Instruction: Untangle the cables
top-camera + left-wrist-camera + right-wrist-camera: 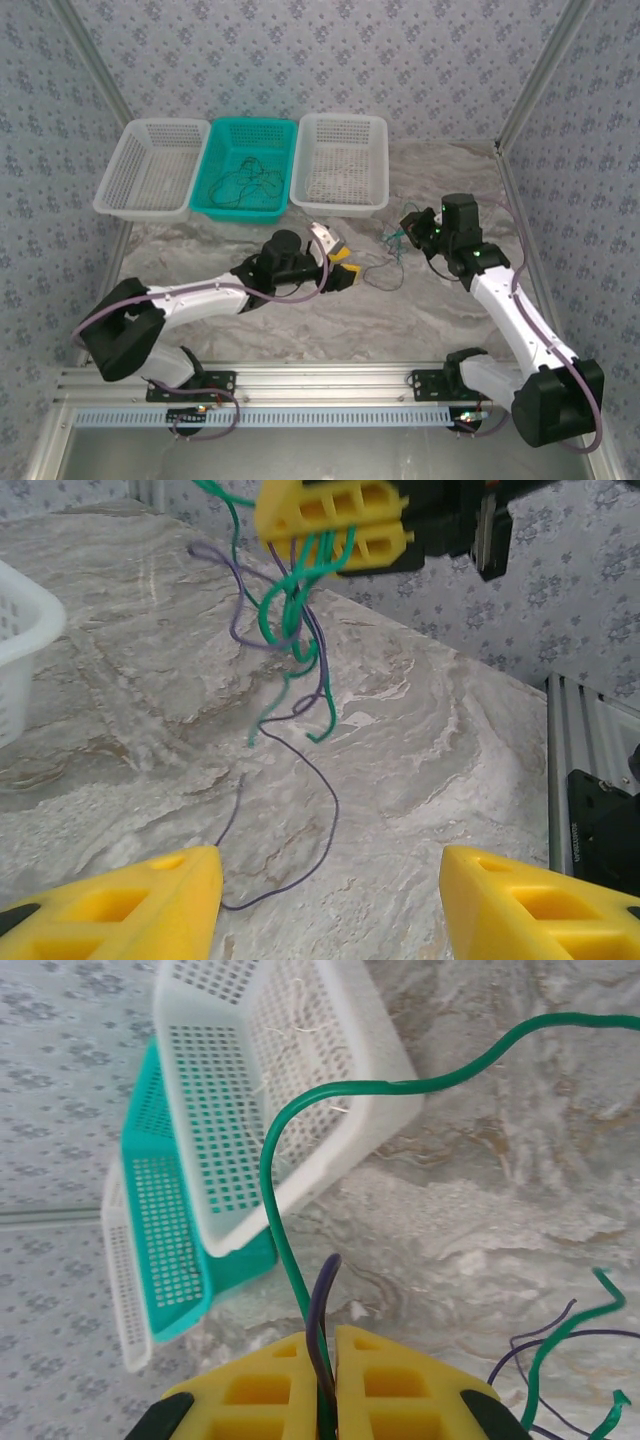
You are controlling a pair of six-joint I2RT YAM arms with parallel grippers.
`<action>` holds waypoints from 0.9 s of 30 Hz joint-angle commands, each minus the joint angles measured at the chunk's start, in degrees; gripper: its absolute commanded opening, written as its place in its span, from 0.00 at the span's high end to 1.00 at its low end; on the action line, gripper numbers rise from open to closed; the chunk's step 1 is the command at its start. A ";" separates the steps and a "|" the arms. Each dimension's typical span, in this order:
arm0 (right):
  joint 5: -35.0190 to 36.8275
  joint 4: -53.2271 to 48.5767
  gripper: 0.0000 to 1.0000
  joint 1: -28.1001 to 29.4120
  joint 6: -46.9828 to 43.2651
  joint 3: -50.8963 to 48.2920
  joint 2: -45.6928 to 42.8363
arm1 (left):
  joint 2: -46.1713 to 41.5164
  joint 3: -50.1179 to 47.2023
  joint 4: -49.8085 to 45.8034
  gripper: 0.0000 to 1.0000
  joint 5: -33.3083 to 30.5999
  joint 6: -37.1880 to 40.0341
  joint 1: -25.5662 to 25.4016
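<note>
The trailing purple cable needs to come free of the green tangle, so my left gripper should next grab it near its loose end [367, 280] [243, 905].
My right gripper [328, 1348] is shut on a green and a purple strand of the cables [283, 1175]. It holds them up above the marble-patterned table [400, 320]. In the left wrist view the right gripper [335, 532] hangs at the top, with a green and purple tangle of cables [295, 630] dangling below it. One thin purple strand [325, 820] trails down onto the table. My left gripper [330, 880] is open low over the table, nothing between its yellow fingers [170, 890], just short of that strand. From above, the left gripper [342, 263] is to the left of the cables [385, 262] and the right gripper [408, 228].
Three baskets stand in a row at the back: a white basket [150, 170], a teal basket [215, 200] with more thin dark wires in it, and a white basket [340, 165]. Patterned walls close in both sides. A metal rail [320, 380] runs along the near edge.
</note>
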 commanded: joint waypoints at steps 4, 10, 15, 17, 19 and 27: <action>-1.76 3.12 1.00 0.64 3.90 5.59 -1.03 | 6.89 2.94 13.57 0.41 4.17 -3.62 -0.37; -0.83 2.41 1.00 1.04 3.45 10.63 -0.80 | 11.97 6.51 15.10 0.41 5.52 -4.00 -0.75; -0.95 2.71 1.00 1.94 3.13 13.37 -0.34 | 14.18 7.87 13.49 0.40 0.66 -4.90 -0.35; -1.01 2.86 1.00 2.28 2.91 14.14 -0.24 | 15.12 10.73 7.68 0.39 -1.49 -8.80 0.78; -0.72 2.70 1.00 2.57 2.66 14.71 -0.15 | 16.96 13.40 4.15 0.39 1.13 -13.22 2.39; 1.36 2.55 1.00 3.78 1.82 16.32 -0.22 | 23.23 12.94 13.71 0.38 6.35 -23.89 3.81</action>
